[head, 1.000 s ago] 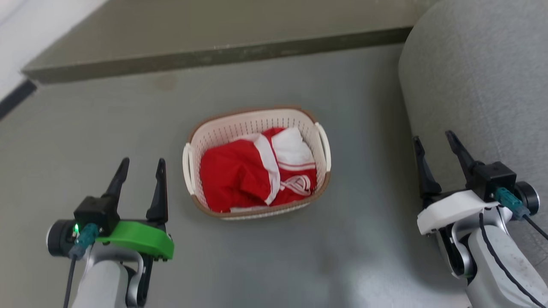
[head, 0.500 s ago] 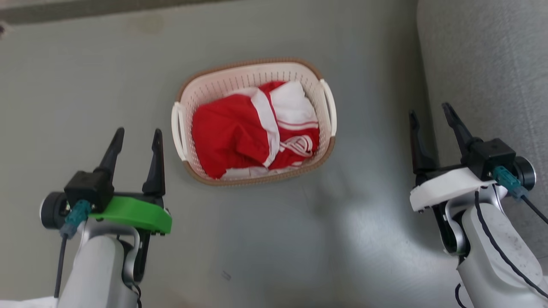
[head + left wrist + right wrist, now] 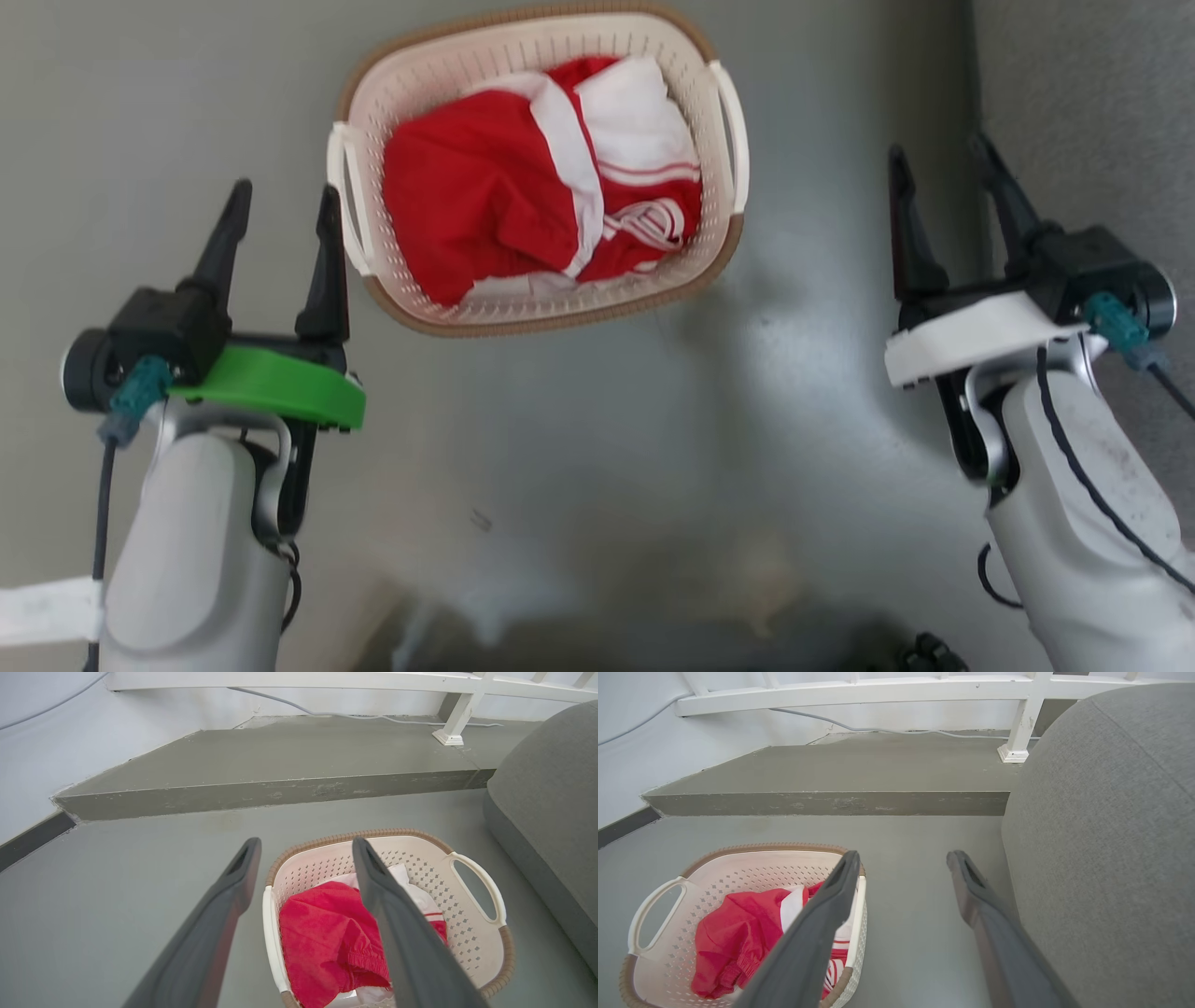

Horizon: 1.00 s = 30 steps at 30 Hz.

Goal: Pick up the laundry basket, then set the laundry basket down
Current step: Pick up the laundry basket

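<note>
A loose garment fills the open laundry basket, so my right gripper will next grab the basket's loop handle on the sofa side to pick the basket up.
The laundry basket rests on the grey floor, cream-white and perforated with a brown rim, holding a red and white garment. Its white loop handles sit on both sides. My left gripper is open just left of the basket's left handle, fingers apart and holding nothing. My right gripper is open well to the right of the basket, beside the grey sofa. The left wrist view has the basket under my open fingers; in the right wrist view the basket lies to the left.
A grey upholstered sofa rises close by the right arm and also shows in the right wrist view. A raised concrete step runs behind the basket, with a white railing and a cable beyond it.
The head camera has tilted down, so the basket sits higher in the picture and the step has left it. Both grippers stand nearer the basket, still open.
</note>
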Motion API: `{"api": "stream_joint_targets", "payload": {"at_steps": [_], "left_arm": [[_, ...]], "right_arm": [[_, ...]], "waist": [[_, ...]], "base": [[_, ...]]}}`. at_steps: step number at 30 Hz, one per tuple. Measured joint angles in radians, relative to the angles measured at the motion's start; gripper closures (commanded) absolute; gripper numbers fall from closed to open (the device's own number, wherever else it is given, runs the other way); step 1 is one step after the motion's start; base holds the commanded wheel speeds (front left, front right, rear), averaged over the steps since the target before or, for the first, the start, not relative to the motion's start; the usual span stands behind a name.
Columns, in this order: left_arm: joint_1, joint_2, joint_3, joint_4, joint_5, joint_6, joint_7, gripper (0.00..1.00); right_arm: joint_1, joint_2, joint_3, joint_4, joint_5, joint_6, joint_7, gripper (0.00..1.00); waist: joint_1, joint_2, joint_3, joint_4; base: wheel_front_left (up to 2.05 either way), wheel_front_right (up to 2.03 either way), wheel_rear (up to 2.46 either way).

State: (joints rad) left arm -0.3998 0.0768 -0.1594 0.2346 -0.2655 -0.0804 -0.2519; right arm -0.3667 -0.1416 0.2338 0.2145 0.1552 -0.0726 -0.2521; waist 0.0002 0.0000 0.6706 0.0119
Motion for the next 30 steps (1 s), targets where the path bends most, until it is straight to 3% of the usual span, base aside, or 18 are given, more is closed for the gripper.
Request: {"api": "stream_joint_targets", "payload": {"at_steps": [10, 30], "left_arm": [[-0.088, -0.007, 0.003, 0.156, -0.024, -0.013, -0.001, 0.00], [-0.278, -0.008, -0.025, 0.473, -0.040, -0.033, 0.085, 0.00]], "right_arm": [[-0.103, 0.021, 0.010, 0.072, 0.000, 0.002, -0.002, 0.00], [-0.298, 0.057, 0.128, 0.439, -0.004, 0.090, 0.087, 0.00]], "waist": [[0.0000, 0.0000, 0.109, 0.001], [-0.0001, 0.0000, 0.142, -0.006]], "base": [[0.00, 0.00, 0.00], [0.00, 0.00, 0.00]]}}
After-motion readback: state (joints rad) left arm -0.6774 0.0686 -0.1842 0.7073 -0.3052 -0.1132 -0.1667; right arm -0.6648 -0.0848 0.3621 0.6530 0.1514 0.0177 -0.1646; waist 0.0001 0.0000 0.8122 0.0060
